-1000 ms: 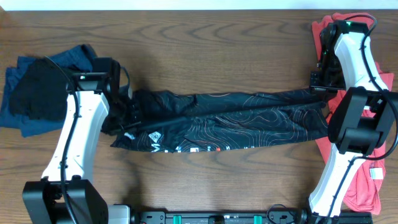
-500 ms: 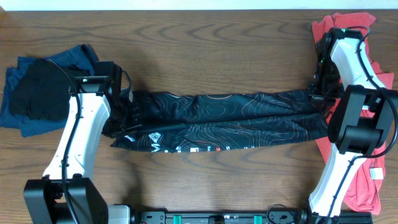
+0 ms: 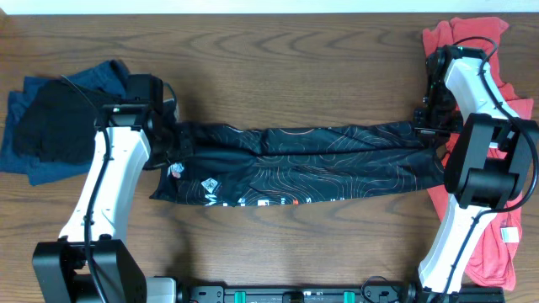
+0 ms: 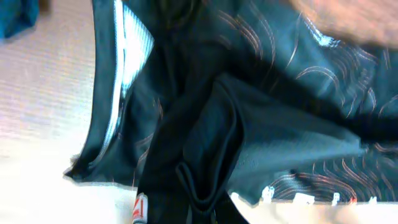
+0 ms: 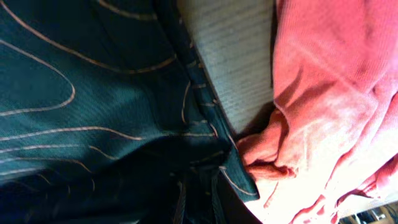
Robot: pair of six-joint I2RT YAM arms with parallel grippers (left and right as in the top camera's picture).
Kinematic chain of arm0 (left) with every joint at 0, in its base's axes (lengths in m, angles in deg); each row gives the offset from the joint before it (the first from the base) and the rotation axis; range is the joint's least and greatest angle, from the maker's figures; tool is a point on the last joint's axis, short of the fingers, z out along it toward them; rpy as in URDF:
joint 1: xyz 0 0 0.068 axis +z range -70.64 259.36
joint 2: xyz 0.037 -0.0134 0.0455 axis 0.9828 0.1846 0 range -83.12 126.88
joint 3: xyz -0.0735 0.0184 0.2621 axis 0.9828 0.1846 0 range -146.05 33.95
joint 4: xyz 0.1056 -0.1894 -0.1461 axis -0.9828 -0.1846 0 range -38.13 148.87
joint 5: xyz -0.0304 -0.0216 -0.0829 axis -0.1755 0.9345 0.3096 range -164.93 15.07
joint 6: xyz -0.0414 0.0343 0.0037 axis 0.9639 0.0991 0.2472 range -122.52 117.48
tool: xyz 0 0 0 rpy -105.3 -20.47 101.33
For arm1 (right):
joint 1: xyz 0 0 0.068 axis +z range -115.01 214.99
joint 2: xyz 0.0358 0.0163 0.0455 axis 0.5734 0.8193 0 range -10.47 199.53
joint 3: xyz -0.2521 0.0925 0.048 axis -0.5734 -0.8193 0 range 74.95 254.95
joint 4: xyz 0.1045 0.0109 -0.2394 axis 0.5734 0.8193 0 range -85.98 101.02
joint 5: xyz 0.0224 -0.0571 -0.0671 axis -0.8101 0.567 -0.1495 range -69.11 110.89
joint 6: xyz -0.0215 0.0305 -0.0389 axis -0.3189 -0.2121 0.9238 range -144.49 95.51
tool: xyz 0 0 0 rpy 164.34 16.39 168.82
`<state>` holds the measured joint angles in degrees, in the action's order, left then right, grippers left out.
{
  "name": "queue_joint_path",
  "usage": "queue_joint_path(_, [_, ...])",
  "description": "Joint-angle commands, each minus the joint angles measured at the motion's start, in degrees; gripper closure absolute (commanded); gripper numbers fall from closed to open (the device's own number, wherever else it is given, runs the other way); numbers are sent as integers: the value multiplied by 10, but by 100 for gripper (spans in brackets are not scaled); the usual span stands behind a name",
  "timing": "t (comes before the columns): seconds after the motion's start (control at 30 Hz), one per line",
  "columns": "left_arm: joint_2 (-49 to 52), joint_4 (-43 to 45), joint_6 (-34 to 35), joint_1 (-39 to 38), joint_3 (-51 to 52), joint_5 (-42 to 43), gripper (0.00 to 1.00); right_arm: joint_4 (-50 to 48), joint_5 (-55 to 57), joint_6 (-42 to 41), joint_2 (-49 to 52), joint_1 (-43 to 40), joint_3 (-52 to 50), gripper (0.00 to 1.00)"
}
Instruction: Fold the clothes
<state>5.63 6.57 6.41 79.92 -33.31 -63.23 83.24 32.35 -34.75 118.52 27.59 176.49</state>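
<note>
Bunched cloth rises above the lettered band [image 4: 329, 180] to my fingers, so it's too early to let go. My left gripper should keep holding the jersey fold, lower it about 4 cm and move it about 4 cm to the right first, then release it.
The black jersey [image 3: 320, 160] with thin orange contour lines lies stretched in a long band across the table, white-red lettering along its near edge. My left gripper [image 3: 172, 140] is shut on a fold at its left end. In the left wrist view the dark cloth [image 4: 298, 106] bunches between the jaws of the gripper [image 4: 205, 202]. My right gripper [image 3: 426, 126] is part open at the jersey's right end. The right wrist view shows the jersey hem [image 5: 74, 93] at the gripper [image 5: 199, 199], beside the coral-red garment [image 5: 336, 93].
A navy garment [image 3: 34, 164] with a plain black one [image 3: 50, 126] on top lies at the far left. The coral-red garment [image 3: 484, 244] lies under the right arm along the right edge. Wooden table [image 3: 286, 59] shows beyond the jersey.
My left gripper has moved a little toward the far side of the table, drawing the jersey's held end with it. The band looks slacker.
</note>
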Motion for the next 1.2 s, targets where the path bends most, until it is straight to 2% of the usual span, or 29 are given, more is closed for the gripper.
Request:
queue_joint_path(0.0, [-3, 23, -5, -14, 21, -3, 94, -6, 12, -4, -17, -1, -2, 87])
queue_joint_path(0.3, [16, 134, -5, -76, 90, -9, 94, -18, 9, -4, -17, 0, -2, 86])
queue_joint_path(0.47, [18, 180, -5, -80, 105, -61, 92, -19, 9, -4, -17, 0, -2, 86])
queue_joint_path(0.57, [18, 187, -5, -80, 108, -98, 84, -19, 9, -4, -17, 0, -2, 82])
queue_joint_path(0.63, [18, 189, -5, -80, 108, -126, 70, -19, 5, -4, -17, -2, -1, 79])
queue_joint_path(0.67, [18, 193, -5, -80, 108, -141, 63, -21, 6, -4, -17, -3, -1, 73])
queue_joint_path(0.83, [18, 209, -5, -80, 108, -145, 47, -21, 5, -4, -17, -17, -1, 73])
queue_joint_path(1.0, [18, 225, -5, -80, 107, -177, 38, -21, 2, -4, -17, -45, -1, 73])
queue_joint_path(1.17, [17, 226, -2, -80, 91, -184, 36, -21, 1, -4, -18, -73, -1, 73])
